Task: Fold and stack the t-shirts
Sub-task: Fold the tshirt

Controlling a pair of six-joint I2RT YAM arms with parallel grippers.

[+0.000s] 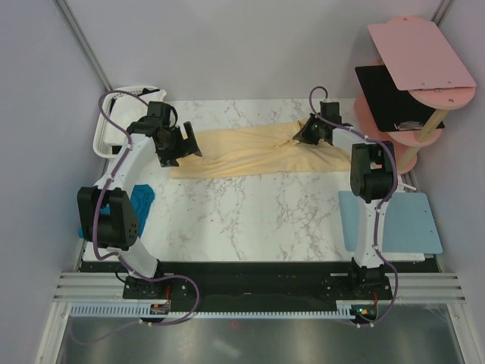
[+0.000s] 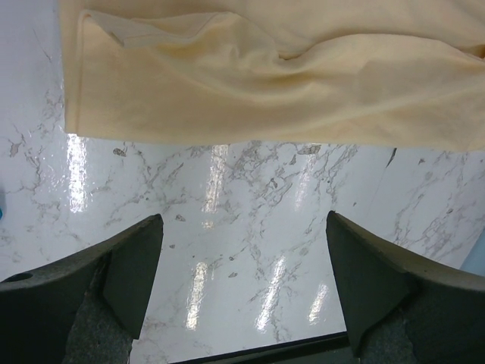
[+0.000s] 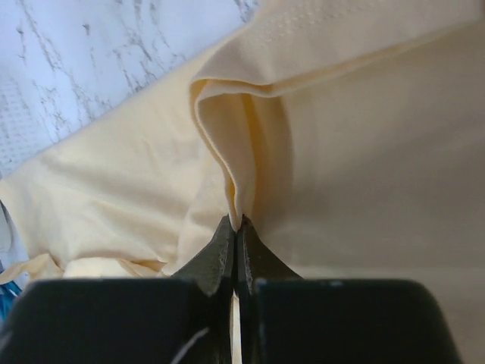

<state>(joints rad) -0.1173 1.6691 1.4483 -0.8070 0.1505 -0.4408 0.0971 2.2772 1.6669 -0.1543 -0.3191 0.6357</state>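
The robot should next shut its left gripper empty and smooth the t-shirt's basket-side end (image 1: 177, 174) with the closed tips, so that it can straighten the pale yellow-cream t-shirt (image 1: 258, 152) for folding.
The pale yellow-cream t-shirt (image 1: 258, 152) lies stretched across the far part of the marble table. It fills the top of the left wrist view (image 2: 265, 83). My right gripper (image 1: 307, 135) is shut on a raised fold of this shirt (image 3: 239, 189) near its right half. My left gripper (image 1: 182, 148) is open and empty at the shirt's left end, above bare marble in its own view (image 2: 242, 280). The teal blue t-shirt (image 1: 144, 201) lies crumpled at the left table edge, partly behind my left arm. The white t-shirt is in the basket at the back left.
A white slotted basket (image 1: 114, 125) stands at the back left corner. A light-blue mat (image 1: 394, 220) lies at the right edge. A pink tiered stand (image 1: 409, 76) with a black board rises at the back right.
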